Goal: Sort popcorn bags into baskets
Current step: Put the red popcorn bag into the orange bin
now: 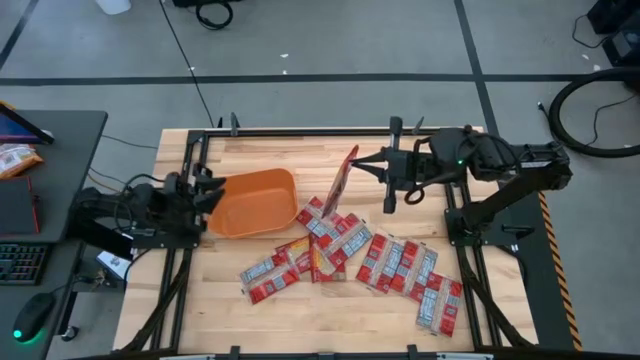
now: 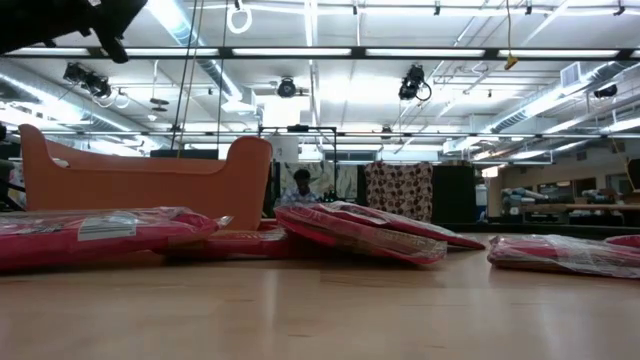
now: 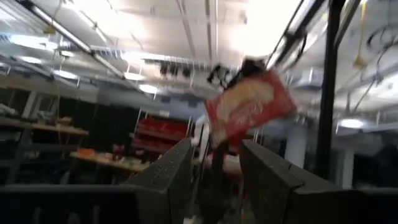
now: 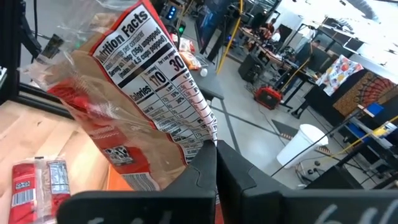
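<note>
I need to sort the popcorn bag into the orange tub (image 1: 255, 203), so next I should grab the bag with my left gripper by its loose end, opposite the pinched end.
The orange tub (image 1: 255, 203) (image 2: 140, 175) stands on the table's left half. Several red popcorn bags (image 1: 330, 240) (image 2: 370, 228) lie flat and overlapping to its right. My right gripper (image 1: 358, 163) (image 4: 216, 165) is over the middle of the table, shut on one popcorn bag (image 1: 341, 183) (image 4: 137, 106) that hangs in the air. The left wrist view also shows this bag (image 3: 249, 106) against the ceiling. My left gripper (image 1: 205, 190) (image 3: 214, 180) is open beside the tub's left wall; whether it touches the wall, I cannot tell. My right gripper pinches the popcorn bag between its two fingers (image 4: 202, 174) at one edge (image 4: 193, 149), near a corner. The fingers come level from the table's right. The bag is lifted clear of the table and stands on edge, tilted, its nutrition panel facing the wrist camera.
More bags lie toward the near right (image 1: 400, 265) (image 1: 440, 300) and near the middle (image 1: 275, 270). Black frame rails run along the table's far edge (image 1: 300, 130) and both sides. A desk with a keyboard (image 1: 20, 262) stands off the table's left.
</note>
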